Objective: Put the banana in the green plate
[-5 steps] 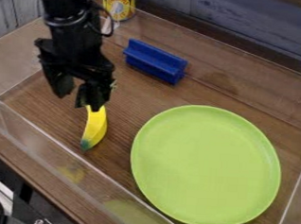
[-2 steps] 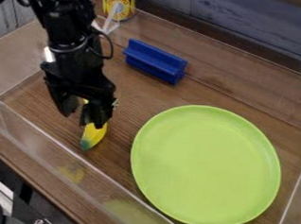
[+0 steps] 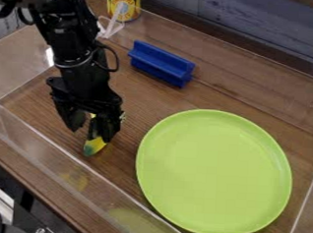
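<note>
My gripper should next grab the banana by its yellow middle [image 3: 100,137], above its greenish tip, to put the banana in the green plate [image 3: 213,171].
The banana [image 3: 96,145] lies on the wooden table at the left, mostly covered by my gripper [image 3: 90,125]; only its yellow lower end with a greenish tip shows. The black gripper points straight down over it with its fingers [image 3: 73,118] spread open on either side of the fruit. I cannot tell whether the fingers touch the banana. The green plate [image 3: 213,171] sits to the right of the banana, large, round and bare, a short gap away from the gripper.
A blue rectangular block [image 3: 162,62] lies behind the plate near the middle. A yellow-labelled tin can [image 3: 122,3] stands at the back left. A clear plastic wall [image 3: 39,162] runs along the table's front left edge, close to the banana.
The gripper has sunk straight down over the banana, covering more of it. Its fingers have stayed open. Banana and plate have not moved.
</note>
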Available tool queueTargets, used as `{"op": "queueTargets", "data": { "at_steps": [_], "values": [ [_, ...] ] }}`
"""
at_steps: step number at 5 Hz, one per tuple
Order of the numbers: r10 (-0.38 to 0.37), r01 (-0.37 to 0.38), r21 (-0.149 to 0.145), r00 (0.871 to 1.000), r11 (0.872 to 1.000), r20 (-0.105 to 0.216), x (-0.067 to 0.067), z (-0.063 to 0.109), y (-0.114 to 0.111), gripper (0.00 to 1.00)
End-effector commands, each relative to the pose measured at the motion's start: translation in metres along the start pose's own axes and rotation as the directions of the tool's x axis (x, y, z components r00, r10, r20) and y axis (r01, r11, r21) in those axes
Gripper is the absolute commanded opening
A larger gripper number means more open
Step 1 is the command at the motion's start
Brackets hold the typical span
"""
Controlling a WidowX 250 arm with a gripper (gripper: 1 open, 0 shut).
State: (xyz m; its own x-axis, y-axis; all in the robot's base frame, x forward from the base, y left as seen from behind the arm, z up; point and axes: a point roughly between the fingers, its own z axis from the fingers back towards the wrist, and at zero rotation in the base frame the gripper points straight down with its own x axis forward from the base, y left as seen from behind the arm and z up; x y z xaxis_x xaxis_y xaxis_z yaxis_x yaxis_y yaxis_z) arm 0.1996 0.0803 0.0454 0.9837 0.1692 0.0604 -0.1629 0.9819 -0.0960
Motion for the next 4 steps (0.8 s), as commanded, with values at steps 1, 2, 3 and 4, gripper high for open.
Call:
{"op": "queueTargets", "data": {
  "at_steps": [1,2,3,4],
  "values": [
    [0.005,-0.005,-0.011,1.0,1.0,0.018,0.004,-0.0025,0.002,1.0],
    [0.01,-0.01,-0.028,1.0,1.0,0.017,0.0049,-0.0072,0.0024,1.0],
    [0.019,-0.018,-0.049,1.0,0.999,0.018,0.0063,-0.0092,0.0031,1.0],
    [0.026,-0.025,-0.068,0.999,0.997,0.018,0.0081,-0.0089,0.0036,1.0]
  ]
}}
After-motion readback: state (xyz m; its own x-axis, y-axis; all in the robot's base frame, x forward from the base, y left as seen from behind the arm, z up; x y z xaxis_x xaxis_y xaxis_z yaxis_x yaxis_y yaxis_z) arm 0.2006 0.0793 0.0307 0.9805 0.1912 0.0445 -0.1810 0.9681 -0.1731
